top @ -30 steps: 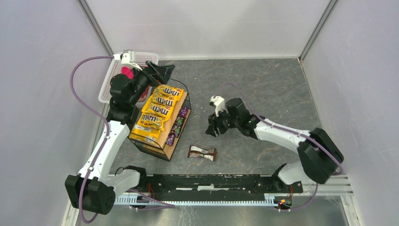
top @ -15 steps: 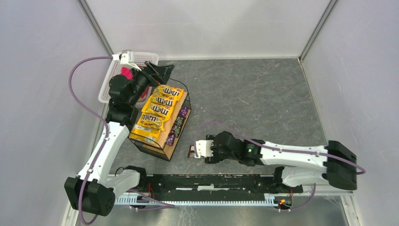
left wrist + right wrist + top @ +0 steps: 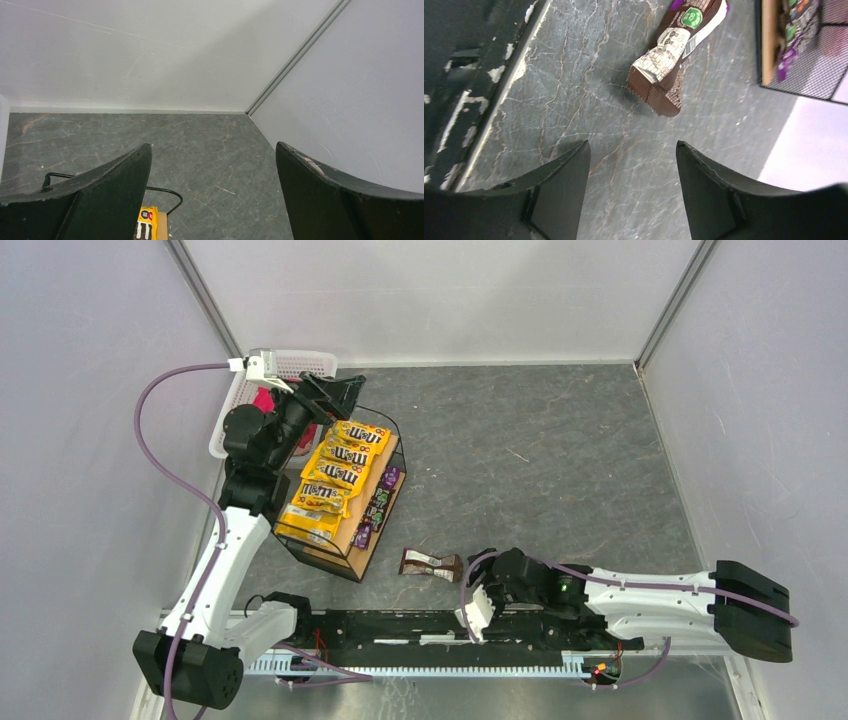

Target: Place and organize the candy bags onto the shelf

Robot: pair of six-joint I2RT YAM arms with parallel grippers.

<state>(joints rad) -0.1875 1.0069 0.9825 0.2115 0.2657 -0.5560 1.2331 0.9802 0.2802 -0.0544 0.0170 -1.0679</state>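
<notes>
The brown bag should be grabbed next by its crimped end (image 3: pixel 456 568) (image 3: pixel 656 96) with my right gripper. The bag's body then stays free to go into the lower level of the shelf.
The shelf (image 3: pixel 346 543) stands at the left, with several yellow candy bags (image 3: pixel 335 475) on its top plank and dark purple ones (image 3: pixel 376 508) on the lower tier. One brown candy bag (image 3: pixel 430 564) lies on the table right of the shelf. My right gripper (image 3: pixel 482 582) is open and empty, low by the near rail, just right of that bag. In the right wrist view the bag (image 3: pixel 664 75) lies ahead of the gripper (image 3: pixel 632 145), apart from it. My left gripper (image 3: pixel 335 390) is open and empty above the shelf's far end; its wrist view (image 3: pixel 212 145) shows a yellow bag corner (image 3: pixel 146 225).
A white perforated basket (image 3: pixel 228 420) with a pink cloth (image 3: pixel 265 398) stands behind the shelf at the far left. The black base rail (image 3: pixel 430 625) runs along the near edge, close to my right gripper (image 3: pixel 454 75). Grey walls enclose the table.
My right arm has swung from mid-table down toward the near rail, passed over the brown bag and now sits low to its right. The left arm has barely moved.
</notes>
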